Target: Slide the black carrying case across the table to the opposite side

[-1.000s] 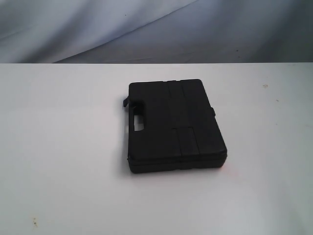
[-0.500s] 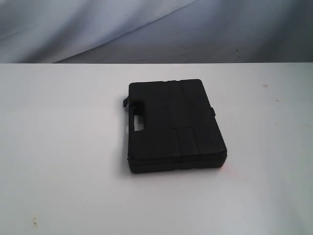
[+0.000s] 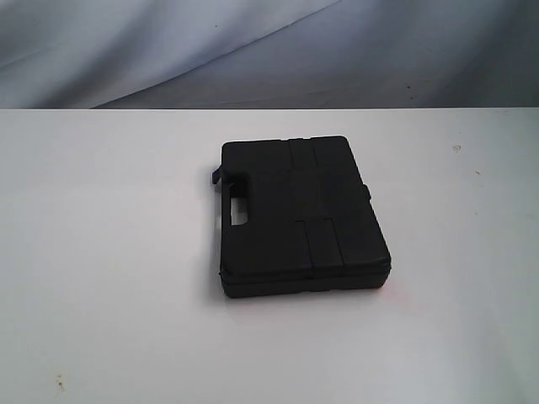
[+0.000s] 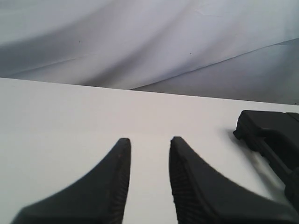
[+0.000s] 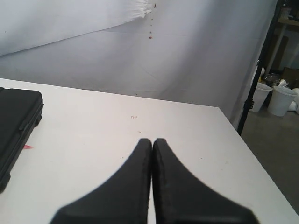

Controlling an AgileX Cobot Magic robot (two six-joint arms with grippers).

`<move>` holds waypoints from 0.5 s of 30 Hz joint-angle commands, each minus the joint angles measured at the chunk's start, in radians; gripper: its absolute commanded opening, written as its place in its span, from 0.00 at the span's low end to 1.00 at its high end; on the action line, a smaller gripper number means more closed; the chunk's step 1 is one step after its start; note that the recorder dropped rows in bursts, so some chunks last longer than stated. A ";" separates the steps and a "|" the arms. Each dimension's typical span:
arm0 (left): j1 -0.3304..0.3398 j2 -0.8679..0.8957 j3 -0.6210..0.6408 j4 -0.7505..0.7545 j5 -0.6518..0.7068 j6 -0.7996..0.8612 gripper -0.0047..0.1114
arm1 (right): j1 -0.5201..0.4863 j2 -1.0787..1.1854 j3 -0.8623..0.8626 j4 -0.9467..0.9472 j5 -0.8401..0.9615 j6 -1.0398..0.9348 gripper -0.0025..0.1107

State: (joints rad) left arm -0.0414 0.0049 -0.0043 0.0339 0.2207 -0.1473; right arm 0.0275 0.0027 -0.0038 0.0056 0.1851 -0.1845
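Observation:
I should grab the black carrying case (image 3: pixel 299 215) next with my left gripper by its handle bar (image 3: pixel 226 206), to slide the case across.
The black carrying case (image 3: pixel 299 215) lies flat near the middle of the white table (image 3: pixel 109 252), its handle cut-out facing left. Neither arm shows in the exterior view. In the left wrist view my left gripper (image 4: pixel 150 141) is open over bare tabletop, and a corner of the case (image 4: pixel 273 140) shows off to one side, apart from the fingers. In the right wrist view my right gripper (image 5: pixel 152 141) is shut with nothing between its fingers. There the case's edge (image 5: pixel 16 123) lies apart from it, at the frame's border.
A grey-white cloth backdrop (image 3: pixel 253 50) hangs behind the table's far edge. In the right wrist view the table's corner drops off to a floor with white buckets (image 5: pixel 280 99) and a dark stand pole (image 5: pixel 256 74). Small specks (image 3: pixel 456 148) dot the tabletop.

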 commanded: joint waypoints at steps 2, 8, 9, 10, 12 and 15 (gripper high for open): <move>0.003 -0.005 0.004 0.001 -0.073 -0.007 0.29 | -0.006 -0.003 0.004 0.007 -0.001 0.002 0.02; 0.003 -0.005 0.004 -0.016 -0.492 -0.008 0.29 | -0.006 -0.003 0.004 0.007 -0.001 0.002 0.02; 0.003 -0.005 0.004 -0.016 -0.626 -0.008 0.29 | -0.006 -0.003 0.004 0.007 -0.001 0.002 0.02; 0.003 -0.005 0.004 -0.016 -0.725 -0.009 0.29 | -0.006 -0.003 0.004 0.007 -0.001 0.002 0.02; 0.003 -0.005 -0.051 0.042 -0.746 -0.011 0.29 | -0.006 -0.003 0.004 0.007 -0.001 0.002 0.02; 0.003 -0.005 -0.214 0.222 -0.716 -0.036 0.29 | -0.006 -0.003 0.004 0.007 -0.001 0.002 0.02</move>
State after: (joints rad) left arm -0.0414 0.0011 -0.1239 0.1567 -0.4835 -0.1655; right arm 0.0275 0.0027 -0.0038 0.0056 0.1851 -0.1845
